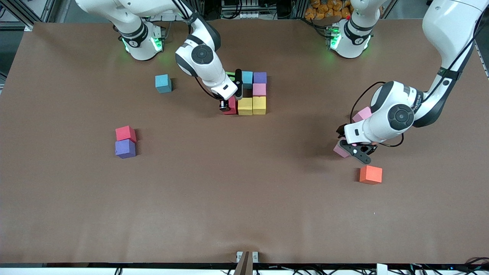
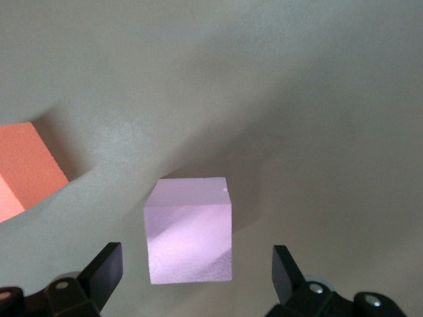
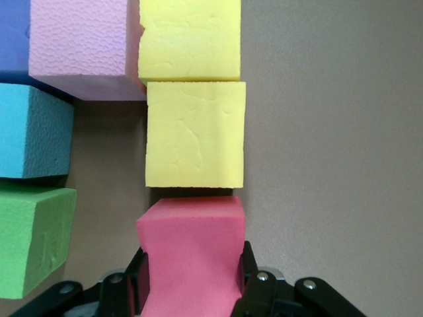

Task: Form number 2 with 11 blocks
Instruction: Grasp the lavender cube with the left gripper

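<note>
The number 2 needs several more blocks, so my left gripper will next grab the loose pink block (image 2: 190, 238) by its sides.
Near the middle of the table stands a cluster of blocks: green (image 3: 33, 239), blue (image 1: 247, 78), purple (image 1: 260, 77), pink (image 1: 259, 89) and two yellow ones (image 1: 245, 106) (image 1: 259, 105). My right gripper (image 3: 192, 271) is shut on a red block (image 3: 192, 251), in line with the yellow blocks (image 3: 195, 134) at the right arm's end of that row. My left gripper (image 2: 196, 264) is open and straddles a loose pink block (image 2: 190, 238) without touching it. An orange block (image 1: 370, 174) lies close by.
Another pink block (image 1: 362, 114) peeks out from under the left arm. Toward the right arm's end lie a loose blue block (image 1: 163, 83), a red block (image 1: 125, 133) and a purple block (image 1: 125, 148) touching it.
</note>
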